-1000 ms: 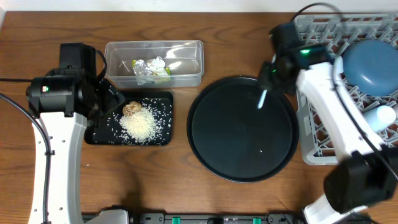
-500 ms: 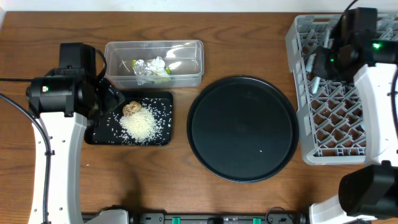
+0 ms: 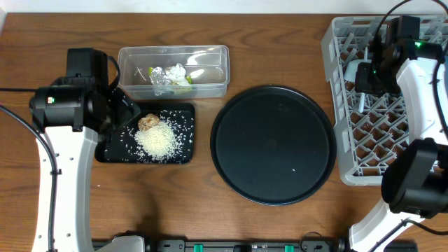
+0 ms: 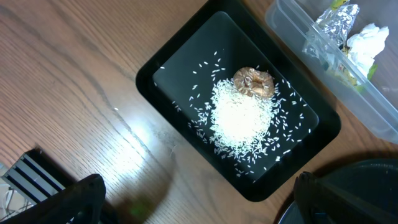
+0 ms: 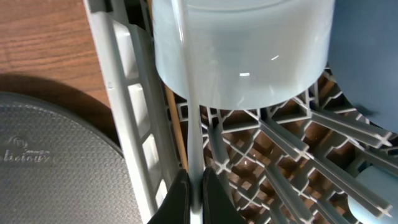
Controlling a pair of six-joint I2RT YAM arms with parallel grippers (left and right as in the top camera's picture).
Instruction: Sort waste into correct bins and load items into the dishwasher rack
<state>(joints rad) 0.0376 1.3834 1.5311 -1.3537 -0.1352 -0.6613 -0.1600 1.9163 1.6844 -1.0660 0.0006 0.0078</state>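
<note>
The light blue spoon lies over the rack wires, inside the rack's side, and would settle there, so my right gripper opens next.
My right gripper is shut on the handle of the light blue spoon, low inside the left side of the grey dishwasher rack. A pale cup stands just ahead of the jaws, and a thin wooden stick lies along the rack wall beside the spoon. My left gripper hangs open over bare wood next to the black rectangular tray, which holds white rice and a brown lump. The clear tub holds a foil wad and a yellow-green wrapper.
A large round black tray lies between the bins and the rack, its rim close to the rack's left wall. A blue surface fills the right edge of the right wrist view. The right arm crosses over the rack.
My right arm has carried the spoon from over the round tray's far edge across into the rack and lowered it there. The left arm has not moved.
</note>
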